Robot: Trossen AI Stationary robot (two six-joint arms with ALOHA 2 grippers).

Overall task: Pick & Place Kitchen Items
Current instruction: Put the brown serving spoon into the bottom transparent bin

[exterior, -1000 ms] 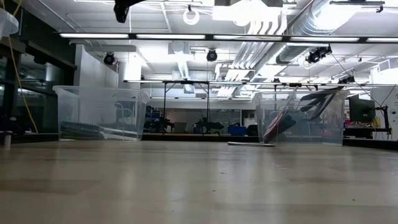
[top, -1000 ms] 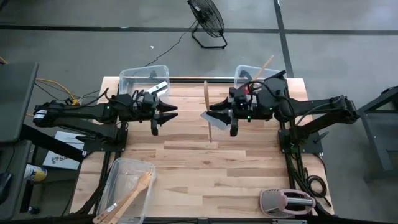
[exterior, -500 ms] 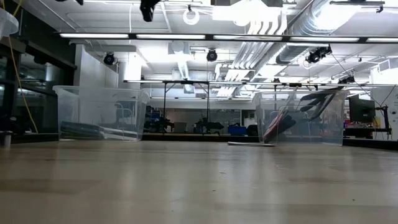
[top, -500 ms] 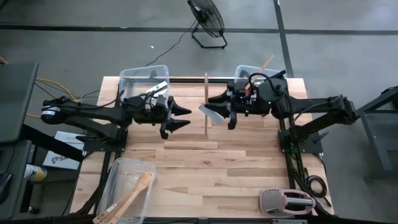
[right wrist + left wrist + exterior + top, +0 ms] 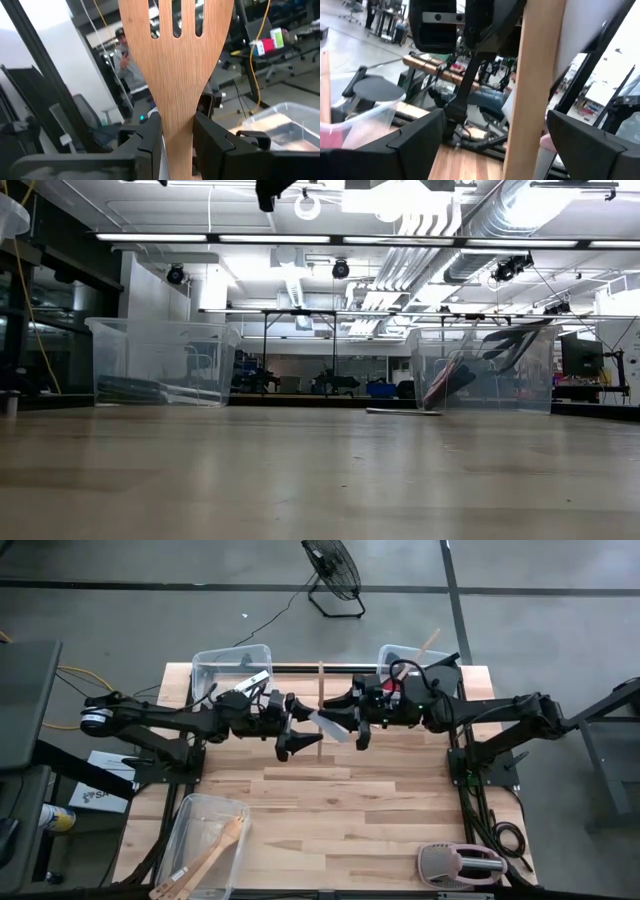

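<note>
The turner's handle is next for my left gripper. My right gripper already holds the turner's neck just under its slotted head [image 5: 175, 30].
A light wooden forked turner [image 5: 320, 690] stands upright high above the middle of the table, with my right gripper [image 5: 345, 720] shut on it. Its slotted head [image 5: 175, 30] is up. A white blade [image 5: 330, 726] shows beside it at the fingers; whether it is held too, I cannot tell. My left gripper [image 5: 300, 728] is open and faces the right one. Its fingers [image 5: 415, 145] stand on either side of the turner's handle [image 5: 535, 90], with a gap on both sides. My right gripper pinches the turner's narrow neck [image 5: 177, 120], just below the slotted head, between its two fingers [image 5: 147, 142]. The fingers come level from the table's right side and lie across the handle. The turner is lifted clear, upright, head up, its handle hanging below.
Clear bins stand at the far left [image 5: 232, 665] and far right [image 5: 405, 660], the right one holding utensils. A third bin [image 5: 205, 840] with wooden utensils is at the near left. A pink-and-grey radio [image 5: 460, 865] is at the near right. A flat utensil [image 5: 400, 411] lies by the right bin.
My left gripper has moved toward the table's right, up to the turner, and has opened wider, so its fingers now straddle the handle. My right gripper has shifted slightly toward the left with the turner, which stays upright and clear of the table.
</note>
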